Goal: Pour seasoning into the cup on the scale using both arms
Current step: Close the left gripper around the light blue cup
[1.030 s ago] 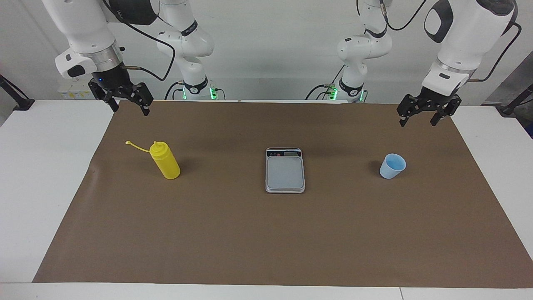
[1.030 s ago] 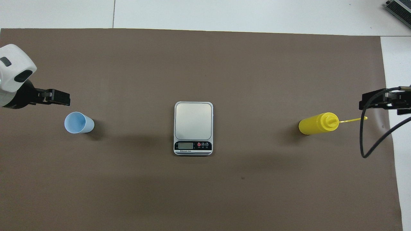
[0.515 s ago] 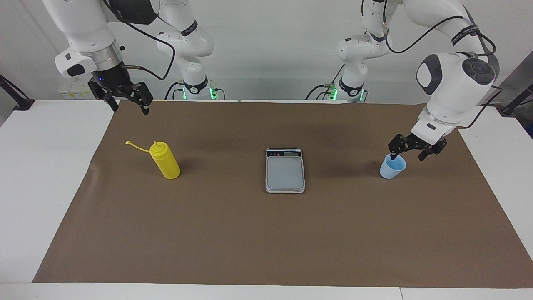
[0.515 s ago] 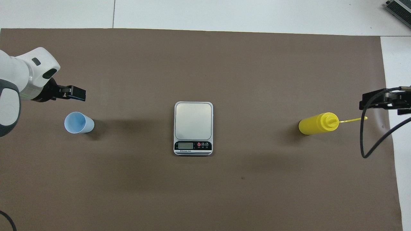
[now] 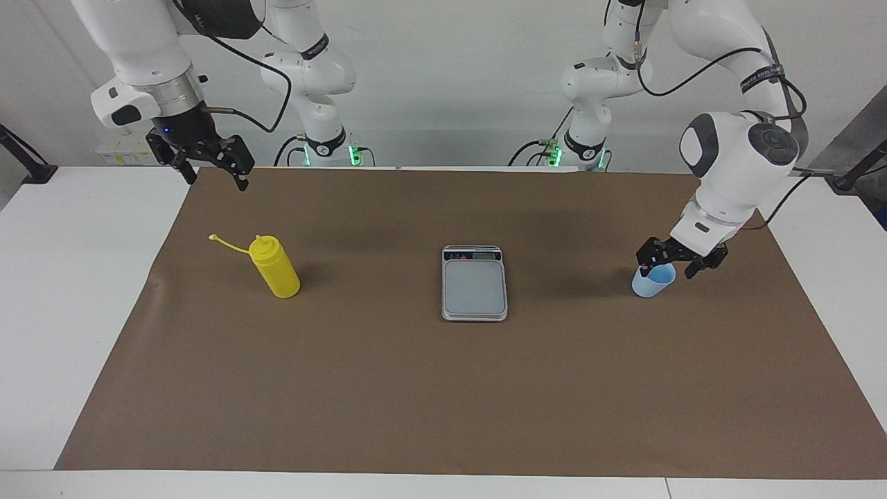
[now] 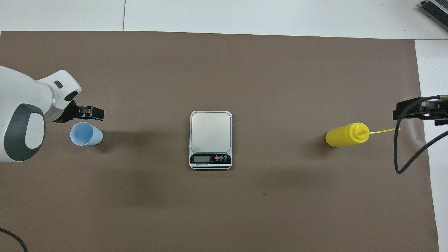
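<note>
My left gripper grabs the pale blue cup around its body [image 6: 82,122] next, to set the cup on the scale [image 6: 210,134] for the seasoning.
The pale blue cup [image 5: 652,282] stands upright on the brown mat toward the left arm's end; it also shows in the overhead view [image 6: 85,134]. My left gripper [image 5: 669,266] is open and low over the cup's rim, one finger to each side; I cannot tell whether it touches. It also shows in the overhead view [image 6: 81,114]. The silver-grey scale [image 5: 475,285] [image 6: 210,134] lies mid-table, its plate bare. The yellow squeeze bottle [image 5: 276,267] [image 6: 344,134] stands toward the right arm's end, cap strap hanging off. My right gripper [image 5: 215,177] [image 6: 420,109] waits open, high over the mat's edge just past the bottle.
The brown mat [image 5: 416,388] covers most of the white table [image 5: 76,291]. The right arm's black cable [image 6: 402,154] loops down near the bottle in the overhead view. Both arm bases [image 5: 326,138] stand at the table's robot end.
My left arm has swung down from high above the mat's edge to just over the cup. The right arm, bottle, scale and cup have stayed in place.
</note>
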{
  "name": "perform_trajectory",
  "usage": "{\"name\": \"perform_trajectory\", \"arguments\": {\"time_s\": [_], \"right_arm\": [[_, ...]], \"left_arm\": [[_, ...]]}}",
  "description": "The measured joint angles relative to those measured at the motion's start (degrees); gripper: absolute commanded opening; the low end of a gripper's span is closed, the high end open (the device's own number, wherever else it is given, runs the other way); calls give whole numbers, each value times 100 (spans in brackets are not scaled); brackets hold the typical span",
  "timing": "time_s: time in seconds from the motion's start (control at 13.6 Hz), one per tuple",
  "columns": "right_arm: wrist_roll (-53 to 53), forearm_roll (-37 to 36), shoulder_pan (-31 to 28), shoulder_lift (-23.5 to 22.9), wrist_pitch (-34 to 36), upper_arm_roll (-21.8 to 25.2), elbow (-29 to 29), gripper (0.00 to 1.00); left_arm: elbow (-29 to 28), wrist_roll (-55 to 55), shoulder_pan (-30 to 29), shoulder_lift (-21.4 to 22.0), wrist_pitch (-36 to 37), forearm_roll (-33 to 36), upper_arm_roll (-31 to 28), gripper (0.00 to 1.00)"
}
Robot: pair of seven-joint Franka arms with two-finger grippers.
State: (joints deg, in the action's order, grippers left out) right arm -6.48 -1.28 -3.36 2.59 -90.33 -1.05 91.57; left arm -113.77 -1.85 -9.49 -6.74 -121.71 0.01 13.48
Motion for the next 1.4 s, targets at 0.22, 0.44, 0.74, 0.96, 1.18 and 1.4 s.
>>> {"name": "perform_trajectory", "arguments": {"time_s": [0.22, 0.44, 0.74, 0.96, 1.18, 1.4], "right_arm": [[0, 0, 0, 32, 0, 0, 0, 100], [0, 0, 0, 35, 0, 0, 0, 100], [0, 0, 0, 35, 2, 0, 0, 100], [0, 0, 0, 35, 2, 0, 0, 100], [0, 0, -1, 35, 2, 1, 0, 100], [0, 0, -4, 35, 2, 9, 0, 100]], "left_arm": [[-138, 0, -2, 2, -59, 0, 0, 100], [-324, -1, -3, 6, -174, 0, 0, 100], [-614, -4, -2, 8, -349, 0, 6, 100], [-677, -7, 0, 19, -356, 0, 21, 98], [-836, -10, 1, 50, -580, 0, 24, 86], [-973, -35, 1, 85, -724, 0, 24, 71]]}}
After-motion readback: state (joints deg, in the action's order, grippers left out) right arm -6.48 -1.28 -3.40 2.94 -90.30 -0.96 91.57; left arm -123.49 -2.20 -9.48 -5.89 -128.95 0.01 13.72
